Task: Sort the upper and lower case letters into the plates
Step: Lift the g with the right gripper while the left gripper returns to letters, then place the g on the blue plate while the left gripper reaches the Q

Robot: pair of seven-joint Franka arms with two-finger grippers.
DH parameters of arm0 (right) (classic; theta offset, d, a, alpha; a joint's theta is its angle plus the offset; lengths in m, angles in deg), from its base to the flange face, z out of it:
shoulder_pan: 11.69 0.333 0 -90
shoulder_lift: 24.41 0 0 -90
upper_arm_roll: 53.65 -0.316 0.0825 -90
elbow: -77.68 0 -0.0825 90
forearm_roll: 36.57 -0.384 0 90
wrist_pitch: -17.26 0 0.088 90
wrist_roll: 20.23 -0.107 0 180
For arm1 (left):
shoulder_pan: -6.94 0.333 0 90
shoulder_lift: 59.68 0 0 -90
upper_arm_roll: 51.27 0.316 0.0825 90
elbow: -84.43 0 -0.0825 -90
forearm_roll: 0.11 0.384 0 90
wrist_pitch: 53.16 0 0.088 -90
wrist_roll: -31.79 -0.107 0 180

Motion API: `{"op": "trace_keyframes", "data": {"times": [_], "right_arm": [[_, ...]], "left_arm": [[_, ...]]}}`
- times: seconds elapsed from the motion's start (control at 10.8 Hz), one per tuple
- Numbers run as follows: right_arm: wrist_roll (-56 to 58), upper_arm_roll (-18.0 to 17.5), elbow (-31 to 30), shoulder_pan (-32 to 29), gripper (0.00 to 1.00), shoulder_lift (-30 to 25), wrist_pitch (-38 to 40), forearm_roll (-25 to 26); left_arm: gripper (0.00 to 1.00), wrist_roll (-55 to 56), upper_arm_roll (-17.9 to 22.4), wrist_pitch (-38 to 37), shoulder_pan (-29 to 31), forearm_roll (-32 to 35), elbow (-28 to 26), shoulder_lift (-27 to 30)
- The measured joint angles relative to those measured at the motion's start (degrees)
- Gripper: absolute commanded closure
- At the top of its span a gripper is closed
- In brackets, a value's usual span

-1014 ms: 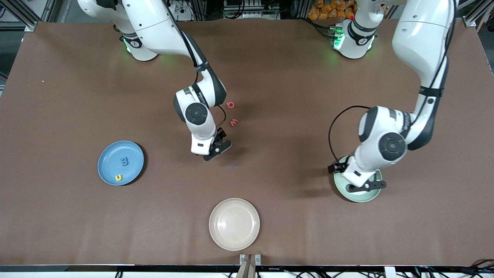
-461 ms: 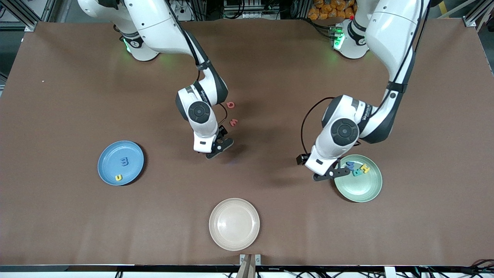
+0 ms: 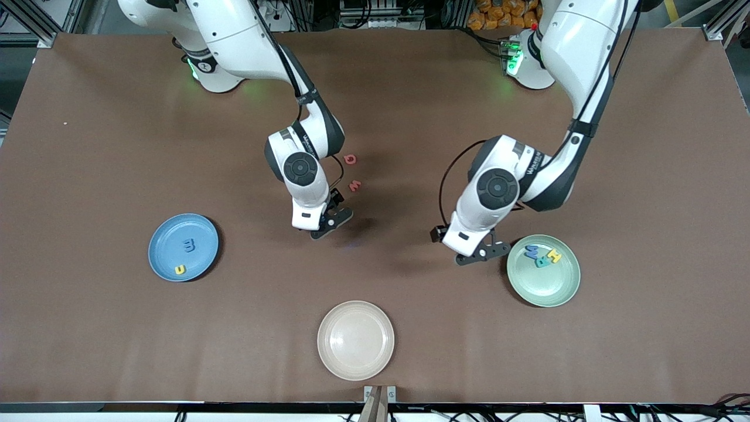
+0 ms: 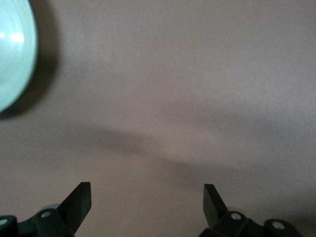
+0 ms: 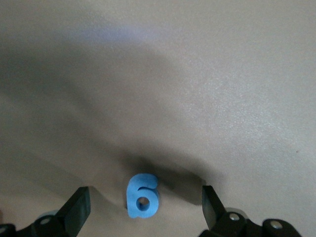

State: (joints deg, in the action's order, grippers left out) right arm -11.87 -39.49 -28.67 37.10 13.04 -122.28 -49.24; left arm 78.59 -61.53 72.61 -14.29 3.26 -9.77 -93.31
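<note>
My right gripper will catch the blue letter if it closes now, because its fingers are low at the table and level with the letter's sides.
A small blue letter [image 5: 142,195] lies flat on the brown table between the spread fingers of my open right gripper [image 5: 143,205]. That gripper [image 3: 331,225] hangs low over the table's middle and hides the blue letter in the front view. Two red-pink letters [image 3: 350,159] [image 3: 354,186] lie just beside it, toward the robots. The light blue plate [image 3: 161,258] holds a blue letter [image 3: 188,245] and a yellow one [image 3: 180,269]. The mint plate [image 3: 548,287] [image 4: 15,54] holds blue [image 3: 531,252], teal [image 3: 542,261] and yellow [image 3: 554,256] letters. My left gripper [image 3: 480,253] [image 4: 146,205] is open and empty over bare table beside the mint plate.
A cream-beige plate [image 3: 355,340] sits with nothing in it near the table's front edge, nearer to the camera than both grippers. Brown tabletop spreads wide around all three plates.
My left arm has swung off the mint plate toward the table's middle, uncovering the three letters in it. The right gripper has barely shifted.
</note>
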Motion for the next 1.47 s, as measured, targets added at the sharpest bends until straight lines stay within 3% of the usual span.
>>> {"op": "trace_keyframes", "data": {"times": [0.09, 0.83, 1.11, 1.29, 1.47], "right_arm": [[0.02, 0.00, -0.03, 0.00, 0.99, -0.04, -0.03, 0.00], [-0.12, 0.93, -0.03, -0.23, 1.00, -1.62, -0.16, -0.07], [-0.18, 2.35, 0.18, -4.28, 1.00, -5.43, 3.52, -0.15], [-0.07, 4.39, 0.80, -8.90, 1.00, -8.14, 8.63, -0.15], [0.29, 9.94, 2.04, -11.55, 1.00, -9.25, 13.46, -0.13]], "left_arm": [[0.00, 2.24, -1.43, -0.18, -0.04, 0.00, -0.17, 0.00], [0.00, 18.20, -9.39, -1.17, -0.51, 0.00, -4.53, 0.01], [0.00, 23.48, -12.45, -1.02, -0.66, 0.00, -5.09, 0.01], [0.00, 26.83, -13.34, 0.74, -2.47, 0.00, -5.20, 0.00], [0.00, 32.45, -13.35, 3.27, -6.63, 0.00, -5.25, -0.13]]}}
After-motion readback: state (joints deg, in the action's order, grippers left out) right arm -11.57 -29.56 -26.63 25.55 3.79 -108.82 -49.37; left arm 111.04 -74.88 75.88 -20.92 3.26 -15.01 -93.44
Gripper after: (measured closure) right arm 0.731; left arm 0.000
